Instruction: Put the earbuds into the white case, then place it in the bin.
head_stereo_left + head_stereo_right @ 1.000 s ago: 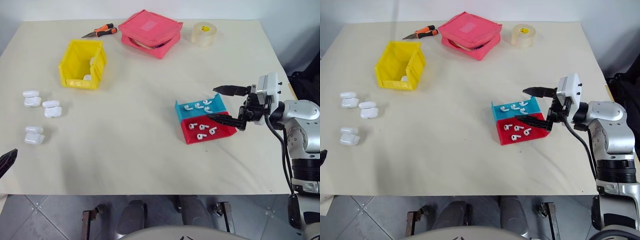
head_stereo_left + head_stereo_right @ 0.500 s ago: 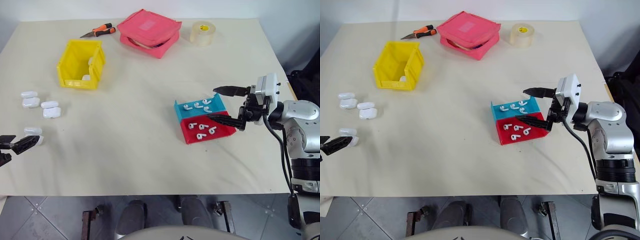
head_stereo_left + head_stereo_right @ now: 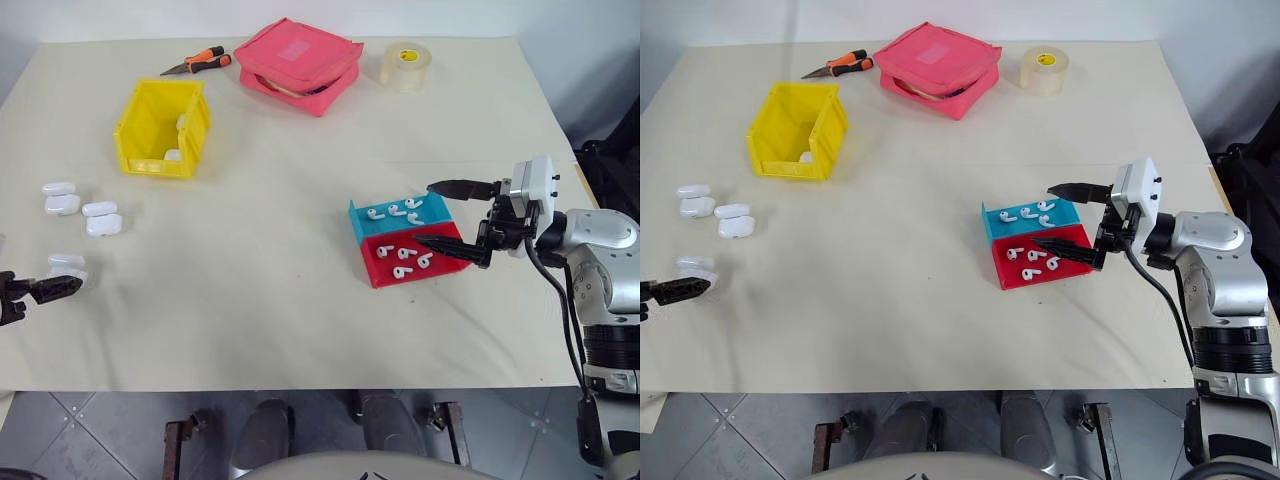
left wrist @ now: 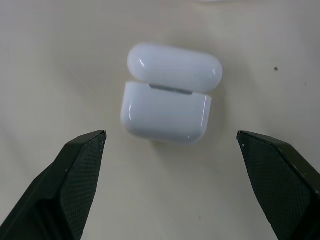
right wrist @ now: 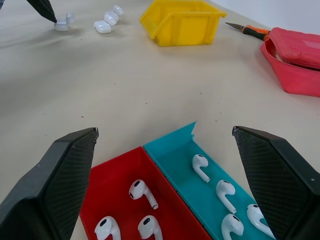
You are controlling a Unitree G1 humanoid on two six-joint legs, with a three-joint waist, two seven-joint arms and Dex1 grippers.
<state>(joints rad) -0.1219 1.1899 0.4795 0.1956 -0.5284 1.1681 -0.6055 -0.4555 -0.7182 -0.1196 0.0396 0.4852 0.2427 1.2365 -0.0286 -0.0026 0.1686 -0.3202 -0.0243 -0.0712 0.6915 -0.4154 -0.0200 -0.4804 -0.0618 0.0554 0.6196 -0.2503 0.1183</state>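
Observation:
My left gripper should move about 3 cm toward the nearest white case and about 2 cm down next before it closes on the case, since the gripper's fingers stop short of the white case's lower edge point(image 4: 162, 139).
Three white cases with lids up lie at the table's left; the nearest white case point(image 4: 167, 107) point(image 3: 66, 266) sits just beyond my left gripper point(image 3: 45, 290), which is open with its fingers point(image 4: 75, 175) spread wider than the case and not touching it. Several earbuds point(image 3: 405, 212) lie in the blue and red tray point(image 3: 375, 277). My right gripper point(image 3: 425, 212) hovers open over the tray's right side, holding nothing. The yellow bin point(image 3: 200, 125) stands at the far left with white cases inside.
A pink zip pouch point(image 3: 298, 65), a tape roll point(image 3: 407, 67) and orange-handled pliers point(image 3: 200, 62) lie along the far edge. Two other white cases point(image 3: 62, 198) point(image 3: 103, 218) lie between the bin and the nearest case.
My left gripper has come in from the table's left front edge and tipped down toward the nearest case. The right gripper has stayed over the tray.

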